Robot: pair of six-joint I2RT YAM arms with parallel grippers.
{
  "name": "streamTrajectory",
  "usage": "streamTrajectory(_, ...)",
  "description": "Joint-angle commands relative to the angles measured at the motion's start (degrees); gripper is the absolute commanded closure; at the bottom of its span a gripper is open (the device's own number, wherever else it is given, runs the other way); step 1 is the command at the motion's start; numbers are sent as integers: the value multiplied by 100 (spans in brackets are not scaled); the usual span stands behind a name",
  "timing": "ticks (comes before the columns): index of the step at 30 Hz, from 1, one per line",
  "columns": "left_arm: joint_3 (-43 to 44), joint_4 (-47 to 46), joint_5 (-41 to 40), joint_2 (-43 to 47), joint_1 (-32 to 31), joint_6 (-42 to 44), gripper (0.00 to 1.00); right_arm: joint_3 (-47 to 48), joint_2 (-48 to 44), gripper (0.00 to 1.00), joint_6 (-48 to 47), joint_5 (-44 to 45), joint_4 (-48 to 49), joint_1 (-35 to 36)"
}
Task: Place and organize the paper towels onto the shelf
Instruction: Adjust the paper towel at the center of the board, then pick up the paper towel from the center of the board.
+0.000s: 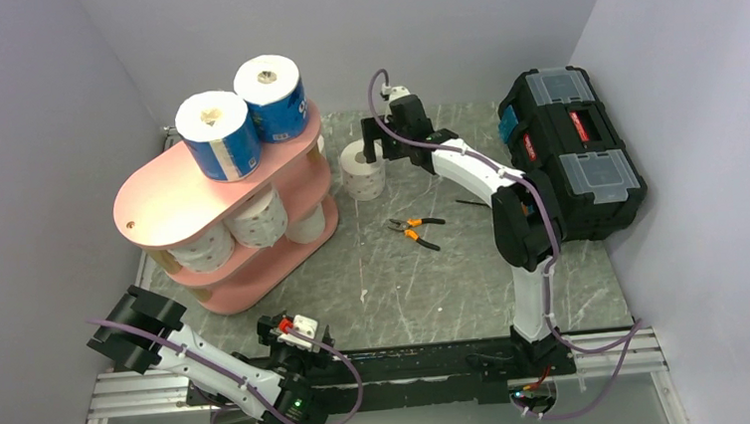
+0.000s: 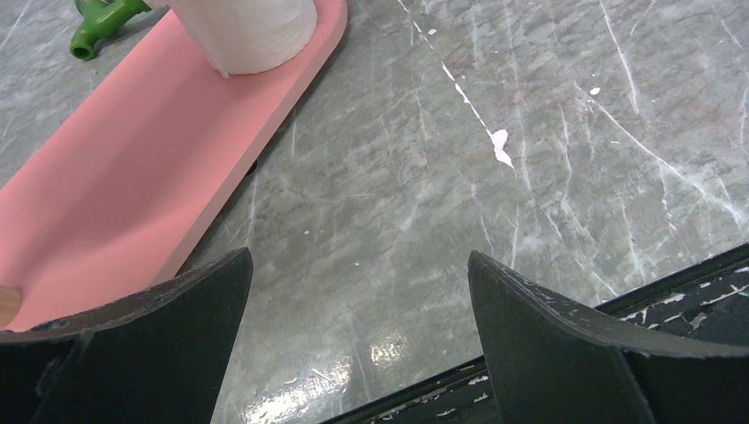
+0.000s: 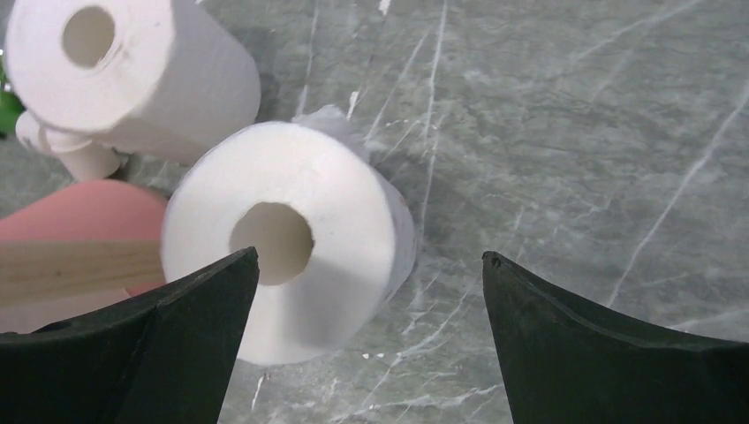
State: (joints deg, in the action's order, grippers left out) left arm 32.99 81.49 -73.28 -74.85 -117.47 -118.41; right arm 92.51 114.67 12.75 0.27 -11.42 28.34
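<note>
My right gripper's fingers are still above the upright roll's top rim, so it is too early to close on the roll's side (image 3: 355, 247); moving down comes first.
The pink three-tier shelf (image 1: 165, 192) stands at the left. Two blue-wrapped paper towels (image 1: 218, 133) (image 1: 271, 95) sit on its top board, and speckled white rolls (image 1: 257, 218) fill the tiers below. One white roll (image 1: 362, 170) stands upright on the table beside the shelf. My right gripper (image 1: 379, 148) hovers just behind and above it, open. In the right wrist view this roll (image 3: 291, 238) lies partly between the fingers, close to the left one, untouched by my right gripper (image 3: 369, 256). My left gripper (image 1: 292, 339) hovers above the table near its base, open and empty (image 2: 358, 256), beside the bottom board (image 2: 115, 177).
A black toolbox (image 1: 571, 153) fills the right side of the table. Orange-handled pliers (image 1: 414, 229) lie mid-table. A green plastic piece (image 2: 97, 22) lies behind the shelf's bottom board. Grey walls close in on three sides.
</note>
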Motion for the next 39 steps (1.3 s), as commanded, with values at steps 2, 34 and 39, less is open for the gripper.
streamTrajectory(2,-77,105,-117,76,-41,-1045,1,263,-27,0,570,30,137,-156)
streamTrajectory(34,-91,104,-99,14,-40,-1138,1,636,654,33,751,-686,-463,-260)
streamTrajectory(39,-79,104,-108,12,-40,-1123,1,362,259,59,770,-655,-262,-269)
